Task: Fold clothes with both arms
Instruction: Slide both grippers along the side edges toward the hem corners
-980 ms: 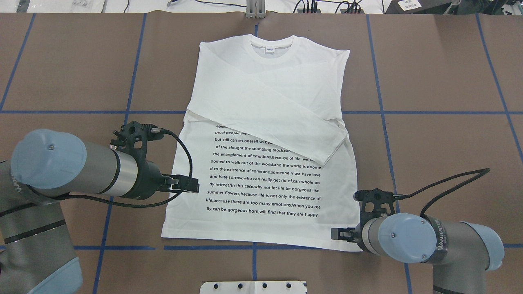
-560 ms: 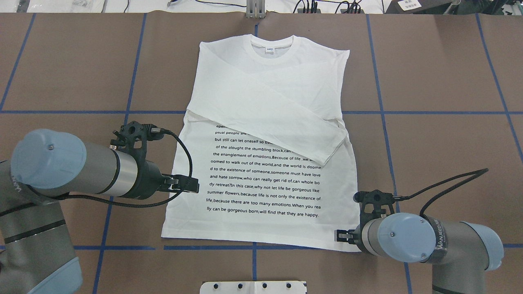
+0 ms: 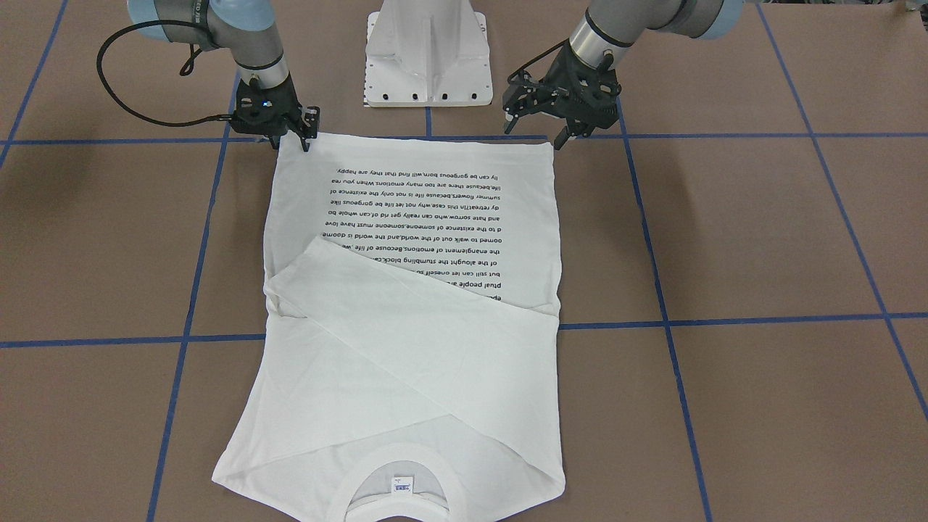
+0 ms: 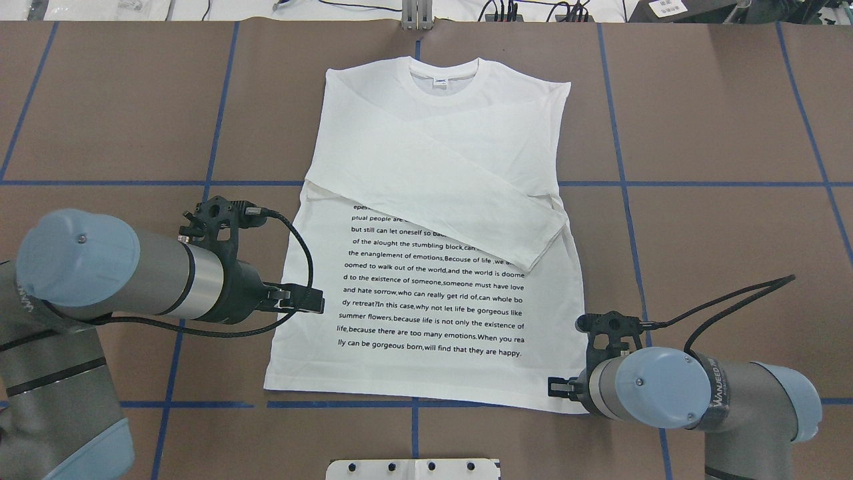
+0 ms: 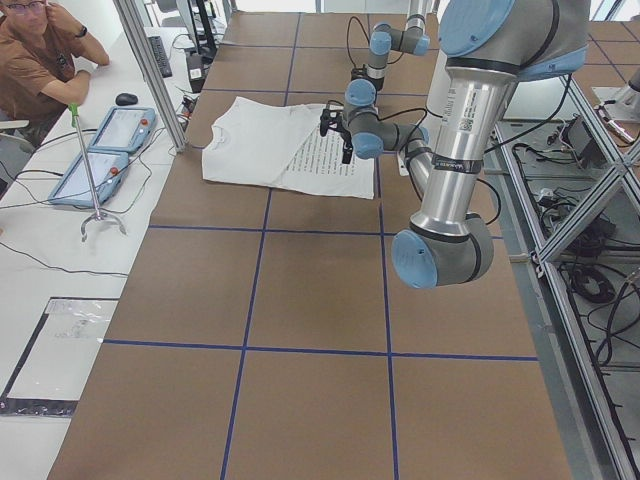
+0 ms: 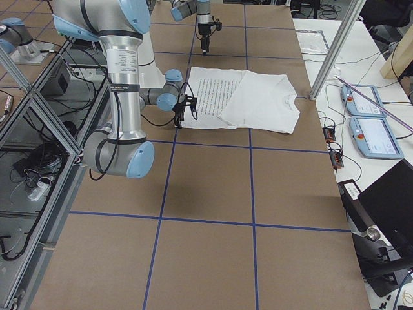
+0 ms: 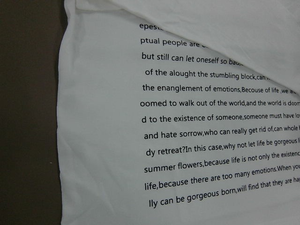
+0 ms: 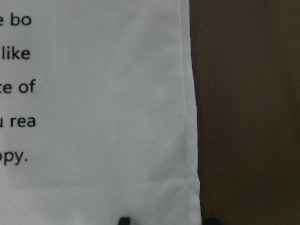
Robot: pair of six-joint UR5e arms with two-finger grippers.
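My left gripper pinches the shirt by its hem corner (image 3: 552, 146) next, where the loose edges meet, since the shirt's wide body (image 3: 417, 235) lies flat on the tabletop.
The white long-sleeved T-shirt (image 4: 426, 167) lies flat on the brown table, text side up, collar at the far end. Both sleeves are folded across the chest. My left gripper (image 4: 312, 300) hovers open over the shirt's left edge, above the text lines; in the front view (image 3: 535, 134) it hangs near the hem corner. The left wrist view shows only shirt (image 7: 187, 140) and table. My right gripper (image 3: 290, 141) is closing at the shirt's other hem corner. In the right wrist view the fingertips (image 8: 124, 219) straddle the shirt's side edge (image 8: 190, 117).
The white pedestal base (image 3: 428, 51) stands just behind the hem. Blue tape lines (image 4: 100, 183) grid the table. An operator (image 5: 40, 50) sits beyond the collar end, beside two pendants (image 5: 105, 150) and an aluminium post (image 5: 150, 70).
My right gripper has shifted slightly toward the shirt's hem corner and a little lower. The left arm and the shirt have hardly moved.
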